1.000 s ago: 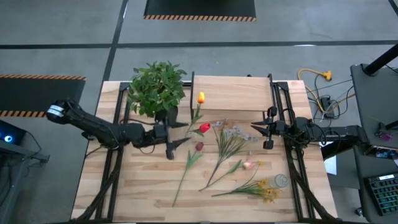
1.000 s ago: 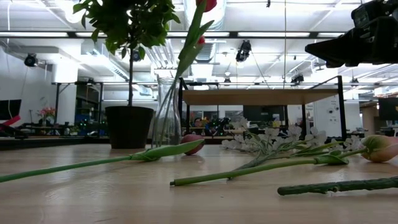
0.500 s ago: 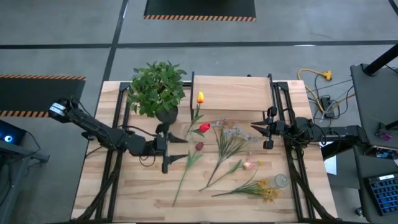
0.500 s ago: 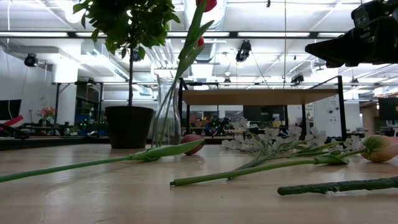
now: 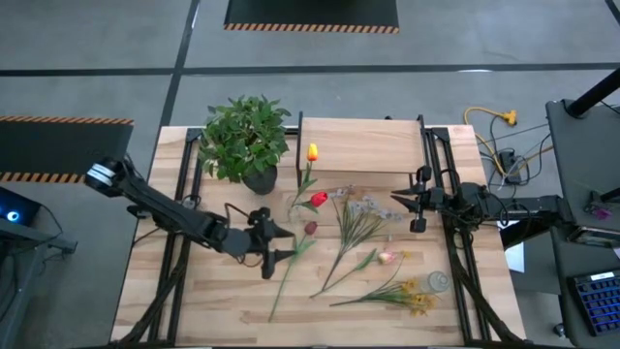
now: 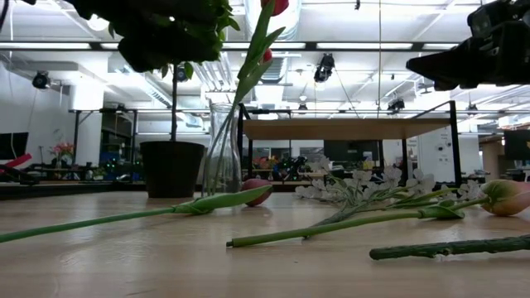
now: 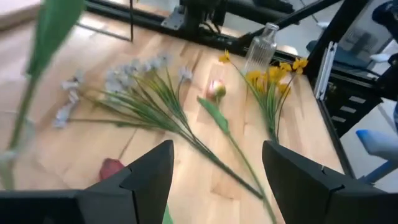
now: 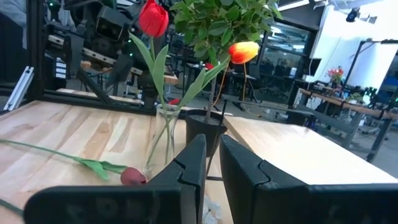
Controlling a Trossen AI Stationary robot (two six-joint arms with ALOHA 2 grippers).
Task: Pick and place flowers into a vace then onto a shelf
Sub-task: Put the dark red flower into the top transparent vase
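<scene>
Next, my left gripper grabs the maroon tulip's stem at the leaf base to stand the tulip in the glass vase (image 5: 294, 206) (image 7: 9, 158).
A glass vase (image 6: 222, 149) stands on the table in front of the pale wooden shelf (image 5: 358, 145) and holds a red tulip (image 5: 317, 199) and a yellow tulip (image 5: 313, 151). A maroon tulip (image 5: 310, 229) lies flat with its long stem running toward the near edge. White-lilac sprigs (image 5: 363, 208), a pink bud (image 5: 387, 257) and yellow clusters (image 5: 417, 296) lie to its right. My left gripper (image 5: 278, 247) is open and hovers above the maroon tulip's stem, with the tulip's head (image 7: 112, 168) beside one finger. My right gripper (image 5: 402, 204) waits shut, raised right of the sprigs.
A bushy potted plant (image 5: 247, 136) stands at the far left, beside the vase. A small glass bottle (image 5: 438, 281) stands near the yellow clusters. The shelf spans the far middle of the table. Bare wood lies along the near left of the table (image 5: 194, 301).
My left gripper has drawn away from the vase toward the table's near edge and a little right, staying open, and now hangs over the maroon tulip's stem. The flowers and vase have not moved.
</scene>
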